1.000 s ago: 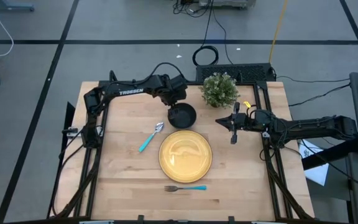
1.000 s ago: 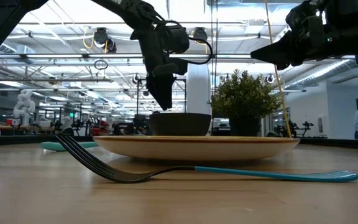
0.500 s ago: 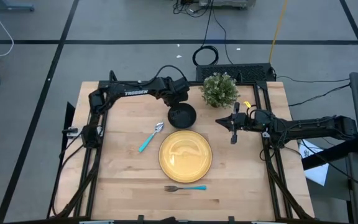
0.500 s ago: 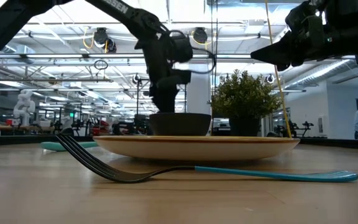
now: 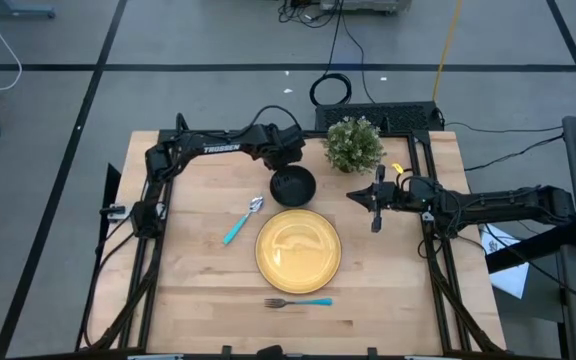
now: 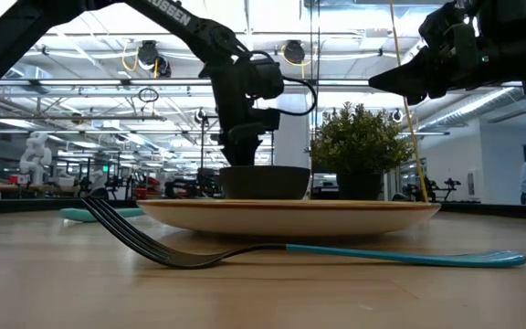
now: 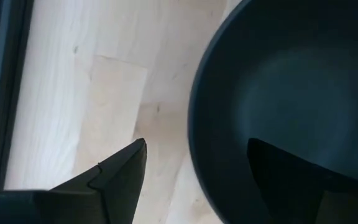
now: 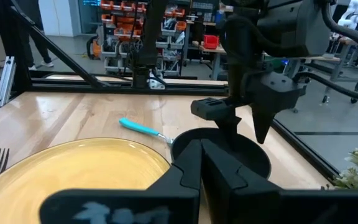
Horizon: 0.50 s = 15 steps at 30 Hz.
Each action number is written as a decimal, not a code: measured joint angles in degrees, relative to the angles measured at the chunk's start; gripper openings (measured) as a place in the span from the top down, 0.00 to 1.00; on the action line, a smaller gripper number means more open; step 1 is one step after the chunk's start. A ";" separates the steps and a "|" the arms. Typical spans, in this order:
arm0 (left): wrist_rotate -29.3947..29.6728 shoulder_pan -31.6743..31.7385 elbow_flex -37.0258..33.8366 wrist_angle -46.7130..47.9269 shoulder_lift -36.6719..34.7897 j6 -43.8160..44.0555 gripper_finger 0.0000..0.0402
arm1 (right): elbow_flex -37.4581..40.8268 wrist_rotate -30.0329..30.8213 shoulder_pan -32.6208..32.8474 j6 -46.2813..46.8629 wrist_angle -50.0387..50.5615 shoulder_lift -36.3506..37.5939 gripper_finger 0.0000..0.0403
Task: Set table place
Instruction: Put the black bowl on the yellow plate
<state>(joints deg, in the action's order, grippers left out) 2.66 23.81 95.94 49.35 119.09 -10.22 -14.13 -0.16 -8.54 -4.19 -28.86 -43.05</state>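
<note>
I should next grab the black bowl by its rim with my left gripper, so that I can set the bowl on the round yellow plate.
A black bowl stands on the table, just beyond the round yellow plate. My left gripper is open and points steeply down over the bowl's far-left rim. One finger is outside the bowl and the other is over its hollow; neither shows a touch. The turquoise-handled spoon lies left of the plate, and the fork lies near the plate's front. My right gripper is shut and level, hovering right of the bowl.
A small green potted plant stands at the table's far edge, right of the bowl and close to my right gripper. Black frame rails run along the table's sides. Bare wood lies at the near left and near right.
My left gripper has come down toward the bowl's far-left rim and now stands more upright, its fingers still apart. The bowl, plate, spoon and fork have not moved.
</note>
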 joint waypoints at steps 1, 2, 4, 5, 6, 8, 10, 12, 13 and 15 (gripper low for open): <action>-0.07 0.00 0.00 -0.04 0.00 0.01 0.30 | 0.00 0.00 0.00 -0.02 0.00 0.00 1.00; -0.07 0.01 0.00 -0.07 0.00 0.04 0.30 | 0.00 0.00 0.00 -0.04 0.00 0.00 1.00; -0.07 0.02 0.00 -0.05 0.00 0.09 0.31 | 0.00 -0.02 0.00 -0.09 -0.01 0.00 1.00; -0.07 0.02 0.00 -0.05 0.00 0.09 0.31 | 0.00 -0.02 0.00 -0.09 -0.01 0.00 1.00; -0.16 0.02 0.00 -0.05 0.00 0.02 0.31 | 0.00 -0.02 0.00 -0.09 0.00 0.00 1.00; -1.60 0.02 0.00 -0.05 0.00 -0.30 0.32 | 0.00 -0.04 0.00 -0.09 0.00 0.00 1.00; -3.57 0.02 0.00 -0.05 0.00 -0.42 0.33 | 0.00 -0.04 0.00 -0.09 0.00 0.00 1.00; -4.11 0.00 0.00 -0.23 0.00 -0.39 0.34 | 0.00 -0.04 0.00 0.12 -0.01 0.00 1.00; -4.09 0.00 0.00 -0.41 0.00 -0.34 0.34 | 0.00 -0.04 0.00 0.22 -0.02 0.00 1.00; -4.05 0.02 0.00 -0.66 0.00 -0.20 0.35 | 0.00 -0.04 0.00 0.26 -0.01 0.00 1.00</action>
<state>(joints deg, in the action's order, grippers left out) -1.39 23.83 95.94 48.69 119.09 -10.42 -14.13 -0.21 -8.54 -3.92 -28.87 -43.05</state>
